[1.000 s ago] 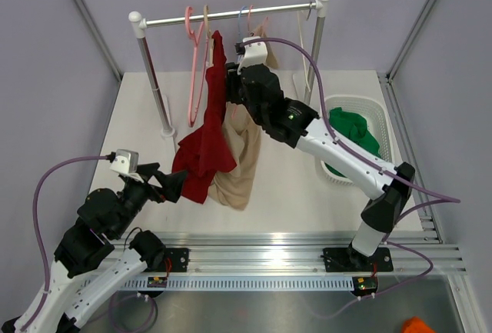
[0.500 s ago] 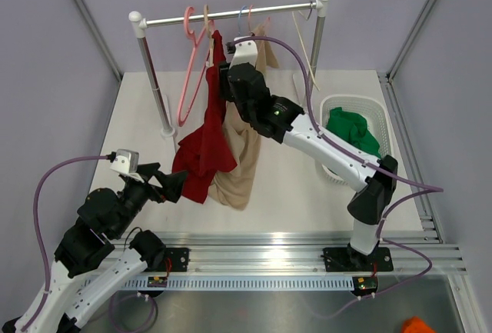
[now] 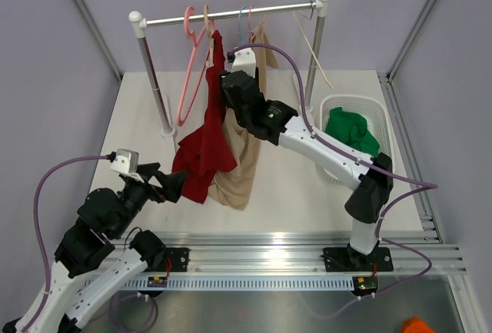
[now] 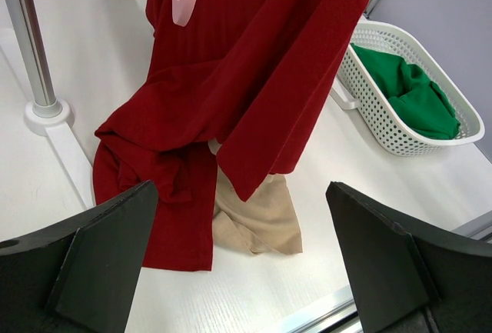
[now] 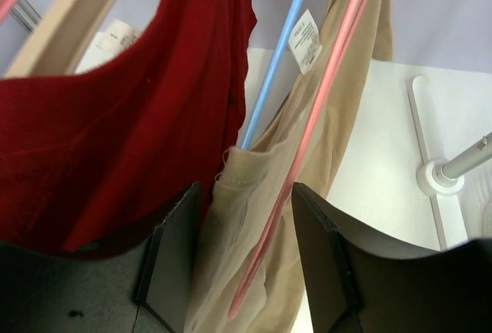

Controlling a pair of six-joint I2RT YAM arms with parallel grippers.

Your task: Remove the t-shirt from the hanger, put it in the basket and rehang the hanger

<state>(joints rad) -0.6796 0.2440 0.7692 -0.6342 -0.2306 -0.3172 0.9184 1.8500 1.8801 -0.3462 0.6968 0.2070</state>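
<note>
I should next grab the beige t-shirt's collar edge where the blue hanger enters with my right gripper, to take it off and leave the hanger free.
Two t-shirts hang from the rail. The red one is on a wooden hanger. The beige one is on a blue hanger. My right gripper is up between them, open. The beige collar and a pink hanger arm lie loose between its fingers. My left gripper stands wide open low at the front left, by the red hem, holding nothing.
An empty pink hanger dangles left of the red shirt. The rack's posts stand at the back left and back right. A white basket at the right holds a green garment. Both shirts' hems pool on the table.
My right gripper has shifted left and further in between the hanging shirts, and its jaws have widened. The empty pink hanger has swung left. The left arm is still.
</note>
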